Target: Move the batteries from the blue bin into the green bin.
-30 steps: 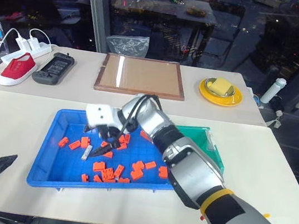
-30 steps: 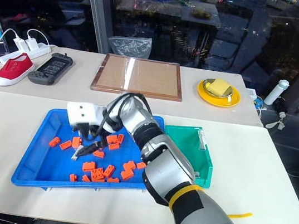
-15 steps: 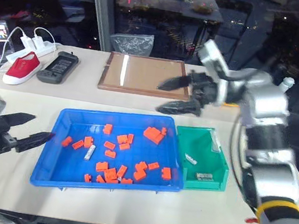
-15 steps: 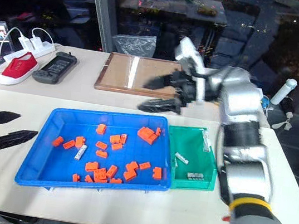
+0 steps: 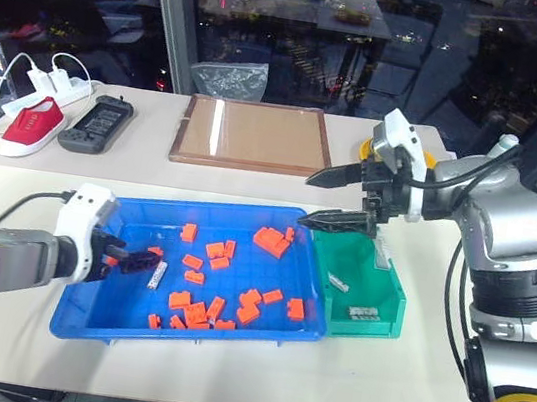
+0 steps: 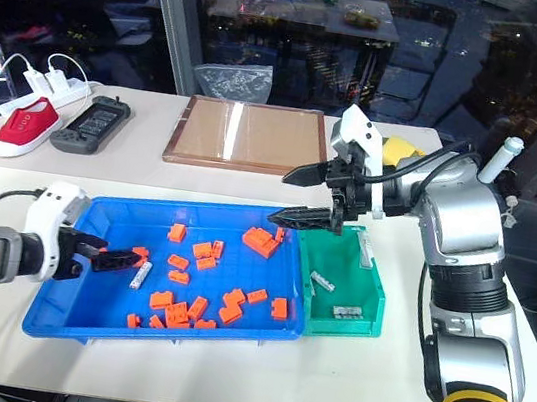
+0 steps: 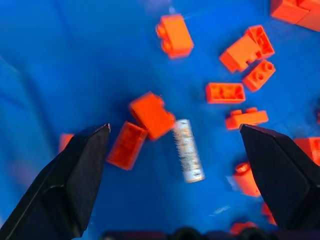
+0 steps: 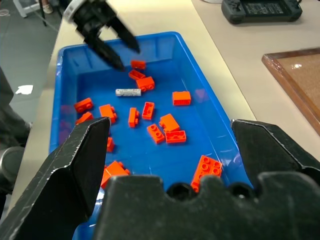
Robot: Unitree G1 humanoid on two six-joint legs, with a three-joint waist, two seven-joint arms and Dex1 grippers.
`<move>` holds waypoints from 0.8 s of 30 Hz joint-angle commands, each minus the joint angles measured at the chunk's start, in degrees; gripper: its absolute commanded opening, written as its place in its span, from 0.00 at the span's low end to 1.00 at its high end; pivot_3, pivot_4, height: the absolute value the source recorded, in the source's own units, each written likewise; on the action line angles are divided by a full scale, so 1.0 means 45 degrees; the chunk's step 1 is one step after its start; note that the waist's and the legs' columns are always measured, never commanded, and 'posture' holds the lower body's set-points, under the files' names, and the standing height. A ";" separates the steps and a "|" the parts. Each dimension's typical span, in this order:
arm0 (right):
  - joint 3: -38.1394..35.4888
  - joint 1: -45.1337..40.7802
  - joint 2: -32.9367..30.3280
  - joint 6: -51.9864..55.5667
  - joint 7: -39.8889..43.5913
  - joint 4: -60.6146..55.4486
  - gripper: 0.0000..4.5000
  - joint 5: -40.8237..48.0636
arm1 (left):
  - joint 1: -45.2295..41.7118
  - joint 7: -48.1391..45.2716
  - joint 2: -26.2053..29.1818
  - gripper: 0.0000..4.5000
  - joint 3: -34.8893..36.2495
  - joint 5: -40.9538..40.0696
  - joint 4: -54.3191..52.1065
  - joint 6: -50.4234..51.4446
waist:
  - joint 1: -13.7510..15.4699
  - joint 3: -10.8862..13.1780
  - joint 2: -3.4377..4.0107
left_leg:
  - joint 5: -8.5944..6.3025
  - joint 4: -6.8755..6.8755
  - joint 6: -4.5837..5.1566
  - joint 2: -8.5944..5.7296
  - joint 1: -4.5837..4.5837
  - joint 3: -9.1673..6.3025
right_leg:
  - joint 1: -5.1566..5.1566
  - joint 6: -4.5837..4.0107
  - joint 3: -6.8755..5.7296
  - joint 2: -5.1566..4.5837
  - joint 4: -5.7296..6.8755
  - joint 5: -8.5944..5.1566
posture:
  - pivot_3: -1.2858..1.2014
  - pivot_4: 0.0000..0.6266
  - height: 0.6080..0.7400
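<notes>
The fingers of my left gripper are above the silvery battery and would miss it if they closed now. My left gripper should go lower first, then close on the battery.
The blue bin holds many orange blocks and one silvery battery in its left half. My left gripper is open, low inside the bin, its tips just left of that battery. Close against the blue bin's right side is the green bin, with two batteries lying in it. My right gripper is open and empty. It hangs above the blue bin's back right corner, next to the green bin, and points left.
Orange blocks are scattered over the blue bin's floor. Behind the bins lie a wooden-framed board, a red shoe, a game console and a power strip. A white bottle stands at the back right.
My right arm swung up and right out of the blue bin to above the bins' shared edge. My left gripper came from the table's left into the blue bin, near the battery.
</notes>
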 commanded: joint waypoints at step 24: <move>-0.0248 -0.0245 -0.0272 -0.0090 -0.1303 -0.0430 1.00 0.0617 | -0.0222 0.1631 -0.2129 0.88 -0.1718 0.2098 -0.0445 0.0838 | 0.0189 -0.0005 -0.0008 | 0.0007 0.0008 -0.0012 -0.0017 0.0005 0.0002 | 0.0007 0.0001 0.0008 -0.0014 -0.0016 0.0000 | 0.52 0.24 1.00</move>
